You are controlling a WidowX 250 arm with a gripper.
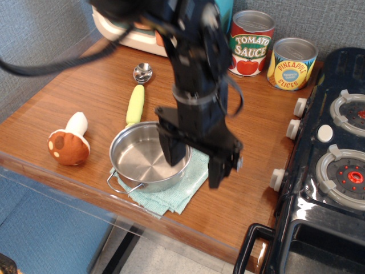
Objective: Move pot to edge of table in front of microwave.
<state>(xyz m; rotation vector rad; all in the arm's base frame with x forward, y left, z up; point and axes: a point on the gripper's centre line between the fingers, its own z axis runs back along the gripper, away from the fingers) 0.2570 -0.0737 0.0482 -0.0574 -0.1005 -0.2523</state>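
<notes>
My gripper grabs the pot by its rim [188, 145] next. Then it is ready to move the pot to the table edge before the microwave [117, 31].
The shiny steel pot [142, 157] sits on a teal cloth [185, 185] near the front edge of the wood table [256, 128]. My black gripper [197, 162] is open and lowered over the pot's right rim. One finger [174, 151] is inside the pot and the other finger [219, 168] is outside it, over the cloth. The pot's far handle is hidden behind the arm; the near handle [117, 184] shows. The microwave [117, 31] stands at the back left, mostly hidden by the arm.
A toy mushroom [68, 144] lies left of the pot. A yellow-handled spoon [137, 98] lies behind it. A tomato sauce can [251, 43] and a pineapple can [292, 63] stand at the back. The black toy stove [336, 165] fills the right side.
</notes>
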